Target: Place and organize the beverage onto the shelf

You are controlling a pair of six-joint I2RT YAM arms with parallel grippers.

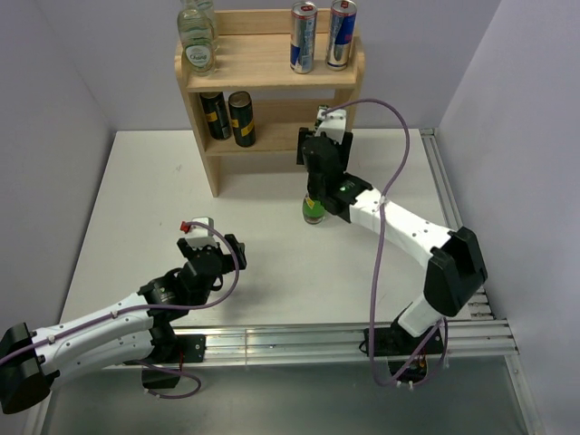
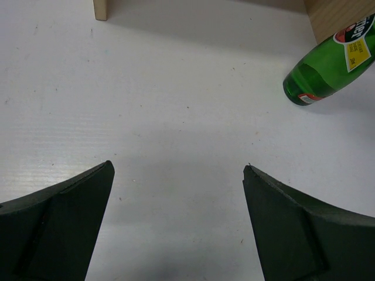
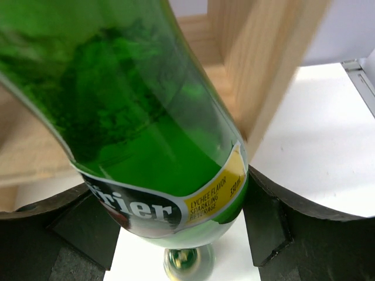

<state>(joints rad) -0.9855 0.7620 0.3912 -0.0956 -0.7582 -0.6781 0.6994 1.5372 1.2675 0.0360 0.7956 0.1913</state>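
My right gripper should keep holding the green bottle and move it about 8 cm outward and about 3 cm to the right, onto the shelf's lower board, before letting go; opening now would drop it on the white table below.
The wooden shelf [image 1: 272,63] stands at the back of the table. Its top tier holds two pale glass bottles [image 1: 197,41] at the left and two silver-and-blue cans [image 1: 322,36] at the right. Two black-and-gold cans [image 1: 228,117] stand on the middle tier. My right gripper [image 1: 314,198] [image 3: 170,187] is shut on a green labelled bottle [image 1: 314,214] [image 3: 146,117], in front of the shelf's right side panel [image 3: 269,64]. Another green bottle, standing on the table, shows in the left wrist view [image 2: 331,64]. My left gripper [image 1: 227,246] [image 2: 179,168] is open and empty, low over the white table, left of the bottle.
The shelf's legs [image 2: 101,9] reach the table top in the left wrist view. A metal rail [image 1: 453,227] runs along the table's right edge and another along the near edge [image 1: 299,340]. Purple walls close in the back and sides.
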